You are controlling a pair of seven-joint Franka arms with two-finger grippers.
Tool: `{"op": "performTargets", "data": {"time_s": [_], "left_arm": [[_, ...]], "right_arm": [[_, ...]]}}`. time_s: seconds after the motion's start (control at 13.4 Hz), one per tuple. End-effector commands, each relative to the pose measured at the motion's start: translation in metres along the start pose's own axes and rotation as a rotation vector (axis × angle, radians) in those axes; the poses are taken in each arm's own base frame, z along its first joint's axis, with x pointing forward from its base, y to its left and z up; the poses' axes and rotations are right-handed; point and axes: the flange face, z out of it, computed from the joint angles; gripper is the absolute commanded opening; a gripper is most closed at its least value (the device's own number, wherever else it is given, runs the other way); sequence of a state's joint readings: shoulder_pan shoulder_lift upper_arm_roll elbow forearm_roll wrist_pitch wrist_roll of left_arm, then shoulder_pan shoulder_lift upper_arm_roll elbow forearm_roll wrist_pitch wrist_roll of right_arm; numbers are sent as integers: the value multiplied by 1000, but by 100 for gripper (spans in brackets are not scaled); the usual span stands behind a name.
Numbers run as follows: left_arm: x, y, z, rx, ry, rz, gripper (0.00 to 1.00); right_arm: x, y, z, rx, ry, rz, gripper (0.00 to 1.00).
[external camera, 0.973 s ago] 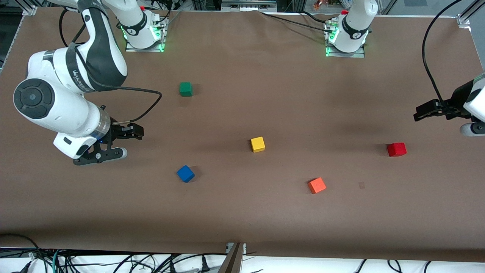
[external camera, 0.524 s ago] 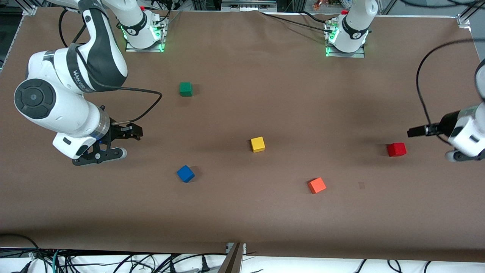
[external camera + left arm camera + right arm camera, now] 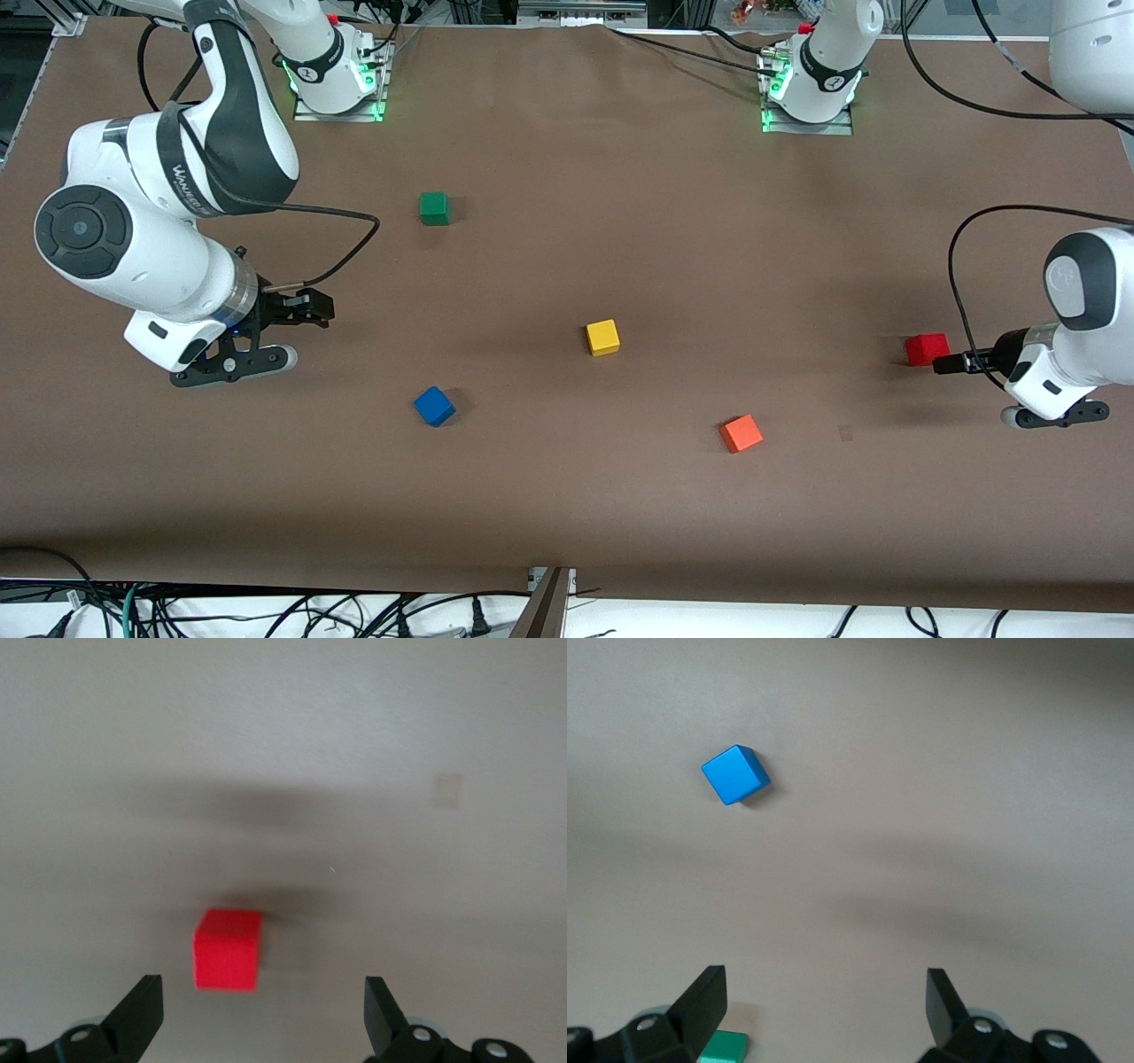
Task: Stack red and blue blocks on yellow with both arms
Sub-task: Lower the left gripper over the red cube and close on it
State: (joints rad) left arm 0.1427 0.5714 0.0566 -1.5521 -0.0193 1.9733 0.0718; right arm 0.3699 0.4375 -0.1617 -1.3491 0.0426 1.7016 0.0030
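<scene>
I need to stack the red cube on the yellow block (image 3: 601, 337), so my left gripper should next grab the cube by its body (image 3: 926, 349).
The red cube (image 3: 928, 348) sits near the left arm's end of the table. It also shows in the left wrist view (image 3: 228, 950), just ahead of the fingertips. My left gripper (image 3: 952, 363) (image 3: 261, 1019) is open and empty, just beside the red cube. The blue cube (image 3: 434, 406) lies turned at an angle, nearer the front camera than the yellow cube (image 3: 602, 338) at mid-table. My right gripper (image 3: 306, 310) (image 3: 824, 1010) is open and empty, over bare table beside the blue cube (image 3: 735, 775) and apart from it.
An orange cube (image 3: 741, 433) lies between the yellow and red cubes, nearer the front camera. A green cube (image 3: 434, 207) sits toward the bases and shows at the edge of the right wrist view (image 3: 725, 1047). Black cables trail from both arms.
The left arm has swung down and inward, bringing its gripper from well above and off the red cube to right beside it. The right arm has barely moved. No cube has moved.
</scene>
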Motion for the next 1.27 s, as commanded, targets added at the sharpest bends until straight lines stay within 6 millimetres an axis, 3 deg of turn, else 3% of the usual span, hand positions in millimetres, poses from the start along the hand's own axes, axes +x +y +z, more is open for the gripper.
{"op": "performTargets", "data": {"time_s": [0.0, 0.22, 0.52, 0.75, 1.05, 1.12, 1.2], "left_arm": [[-2, -9, 38, 14, 50, 53, 100], [-7, -42, 74, 9, 100, 91, 100], [-20, -44, 98, -13, 62, 79, 100], [-26, -40, 103, -49, 46, 57, 100], [-49, -38, 108, -56, 11, 54, 100], [-50, -38, 109, -57, 7, 54, 97], [-56, -37, 116, -60, -16, 52, 74]], "right_arm": [[-2, -1, -2, -14, -5, -14, 99], [-2, 0, -1, -13, -7, -16, 99], [-2, 1, 0, -14, -9, -13, 99], [-1, 6, 4, -14, -18, -34, 99], [0, 20, 11, -14, -28, -56, 99], [0, 21, 11, -14, -28, -61, 99], [0, 21, 11, -14, -28, -61, 99]]}}
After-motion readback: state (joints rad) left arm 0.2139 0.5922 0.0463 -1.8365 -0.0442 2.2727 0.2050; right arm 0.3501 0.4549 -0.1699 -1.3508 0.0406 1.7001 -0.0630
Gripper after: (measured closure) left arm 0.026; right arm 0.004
